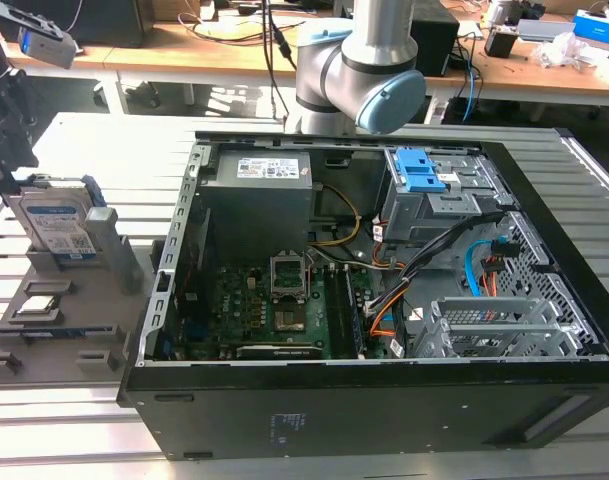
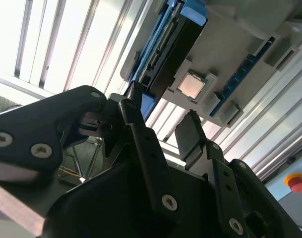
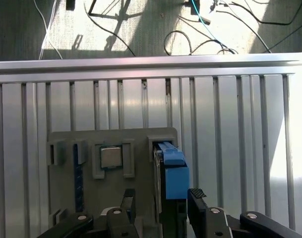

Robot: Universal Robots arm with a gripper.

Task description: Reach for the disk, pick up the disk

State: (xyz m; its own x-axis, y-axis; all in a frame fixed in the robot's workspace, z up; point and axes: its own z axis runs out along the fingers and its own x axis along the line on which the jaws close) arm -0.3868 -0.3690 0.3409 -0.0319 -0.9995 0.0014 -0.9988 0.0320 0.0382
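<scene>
The disk's blue-railed top edge lies below my fingers in the wrist view, so it is too early to close on the disk; my gripper lowers first.
The disk (image 1: 52, 228) stands on edge in a slot of a grey holder (image 1: 79, 335) at the exterior view's left, beside the computer case; it is silver with a white-and-blue label and blue rails. My black gripper (image 1: 6, 130) hangs just above it and toward the exterior view's left. In the first wrist view the gripper (image 3: 163, 201) is open, and the disk's blue-railed top edge (image 3: 171, 171) lies below the two fingers without touching them. The second wrist view has the open gripper (image 2: 160, 129) with the disk (image 2: 176, 42) beyond its tips.
A small square silver chip (image 3: 111, 157) sits in a pocket of the holder (image 3: 141, 141) beside the disk. The open black computer case (image 1: 384, 400) lies on the slatted table, with blue brackets (image 1: 421, 170) inside. A red button (image 2: 297, 183) is near the table edge.
</scene>
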